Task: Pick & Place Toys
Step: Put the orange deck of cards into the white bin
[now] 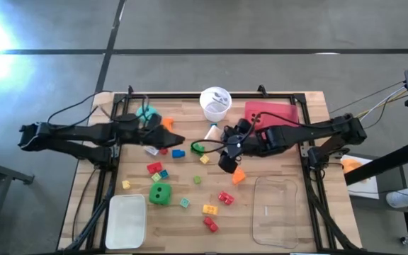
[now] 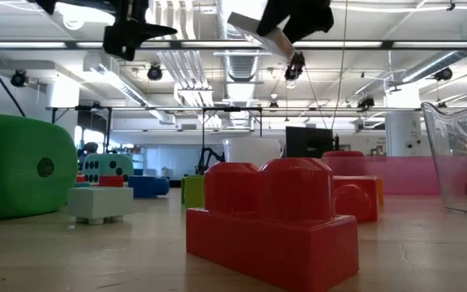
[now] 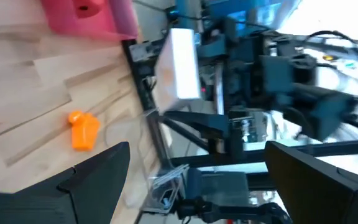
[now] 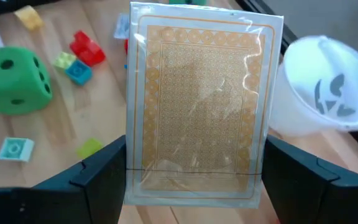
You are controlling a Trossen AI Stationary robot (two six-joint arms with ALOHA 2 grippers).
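The card pack needs to go in the white tray (image 1: 125, 221), so next my left gripper needs to grab it by its loose end.
My right gripper (image 4: 194, 186) is shut on a clear-wrapped pack of cards with an orange-patterned face (image 4: 197, 102). It holds the pack high above the table's middle (image 2: 259, 34). Below it lie toys: a green die (image 1: 160, 193), red bricks (image 1: 225, 198), an orange brick (image 1: 238, 176), and yellow and blue bricks (image 1: 158, 172). A teal die (image 1: 146, 113) sits at the far left. My left gripper (image 3: 197, 180) is open with nothing between its fingers. It hovers above the left half of the table (image 1: 174, 137) and points toward the right arm. My right gripper pinches the card pack between its two fingers by the two long side edges (image 4: 132, 171), near the end closest to the wrist. The fingers come slanting down from the table's right. The pack is lifted clear of the table, tilted, its broad face toward the wrist camera.
A white cup (image 1: 215, 103) and a pink tray (image 1: 278, 113) stand at the far side. A clear tray (image 1: 282, 209) lies at the near right and a white tray (image 1: 127, 221) at the near left. Black frame rails (image 1: 105, 177) run along the table's sides.
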